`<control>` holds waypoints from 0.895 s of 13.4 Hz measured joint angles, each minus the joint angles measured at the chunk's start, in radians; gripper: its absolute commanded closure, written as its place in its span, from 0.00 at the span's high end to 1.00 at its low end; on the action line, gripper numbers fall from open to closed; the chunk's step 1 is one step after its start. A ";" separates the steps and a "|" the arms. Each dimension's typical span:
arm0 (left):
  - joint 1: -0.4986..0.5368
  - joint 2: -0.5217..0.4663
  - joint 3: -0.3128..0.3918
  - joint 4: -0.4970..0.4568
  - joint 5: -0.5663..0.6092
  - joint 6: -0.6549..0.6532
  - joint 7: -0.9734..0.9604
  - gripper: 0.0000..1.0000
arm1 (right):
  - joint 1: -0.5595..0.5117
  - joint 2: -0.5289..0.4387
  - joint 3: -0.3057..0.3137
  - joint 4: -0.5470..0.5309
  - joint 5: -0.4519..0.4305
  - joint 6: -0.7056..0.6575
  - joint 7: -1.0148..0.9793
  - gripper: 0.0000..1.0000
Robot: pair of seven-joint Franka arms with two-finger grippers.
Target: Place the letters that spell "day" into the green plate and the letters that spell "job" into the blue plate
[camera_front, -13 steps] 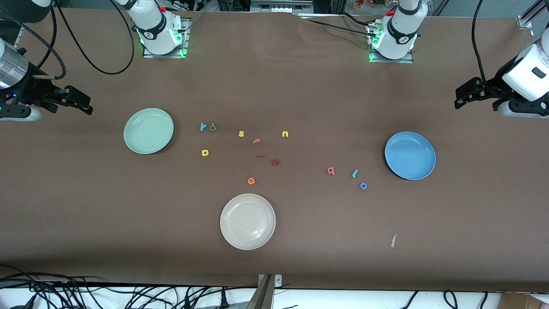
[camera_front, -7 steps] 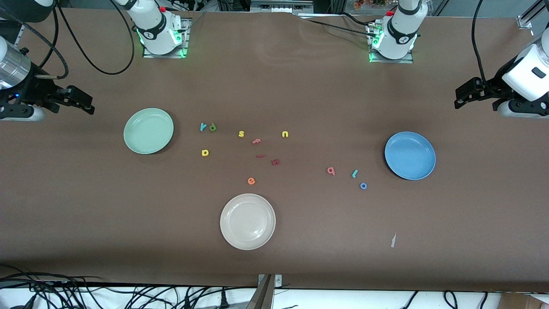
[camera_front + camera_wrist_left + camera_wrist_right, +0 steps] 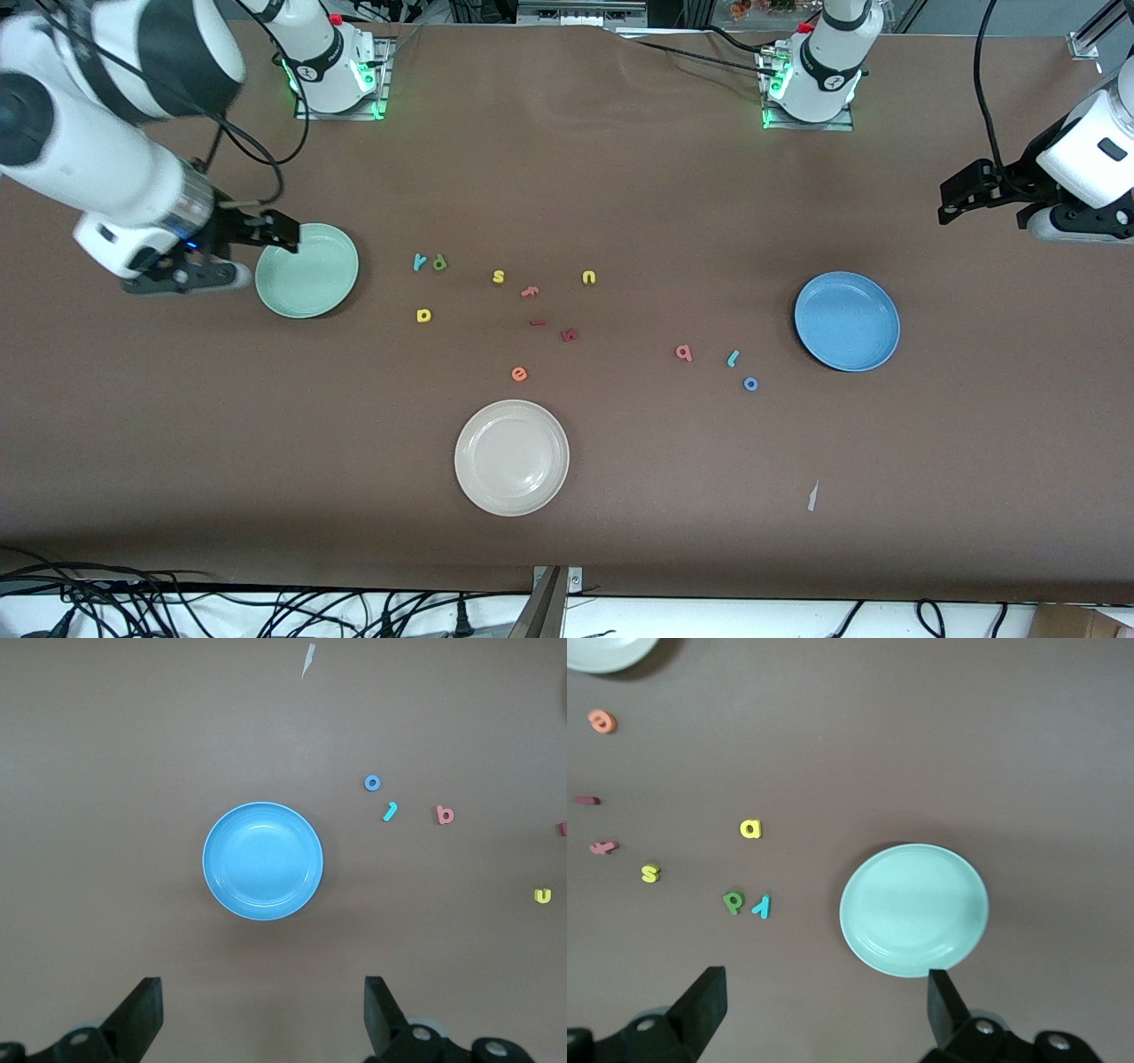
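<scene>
The right gripper grabs the yellow "a" by its round loop next, to help spell "day" in the green plate.
The green plate lies toward the right arm's end of the table. Beside it are the teal "y", the green "d" and the yellow "a". My right gripper hangs open and empty over that plate's rim. The blue plate lies toward the left arm's end. Near it are the pink "b", the teal "j" and the blue "o". My left gripper waits open and empty above the table's end, and the blue plate shows in its wrist view.
A cream-white plate sits nearest the front camera. Between the plates lie a yellow "s", a yellow "u", an orange "e", a pinkish "f" and two dark red pieces. A paper scrap lies near the front edge.
The right arm has swung in from the table's end, bringing its gripper over the green plate's rim. The left arm and all letters have stayed put.
</scene>
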 measured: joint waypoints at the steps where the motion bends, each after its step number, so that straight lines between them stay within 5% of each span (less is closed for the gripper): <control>1: -0.001 0.000 0.000 0.000 0.000 0.000 0.000 1.00 | 0.011 0.043 0.000 -0.005 0.001 0.046 0.014 1.00; 6: -0.001 0.000 -0.001 0.001 0.000 -0.001 0.000 1.00 | 0.086 0.253 0.001 -0.033 0.002 0.289 0.217 1.00; 12: -0.002 0.000 -0.011 0.003 0.000 -0.001 0.000 1.00 | 0.214 0.369 0.002 -0.099 0.002 0.537 0.533 0.99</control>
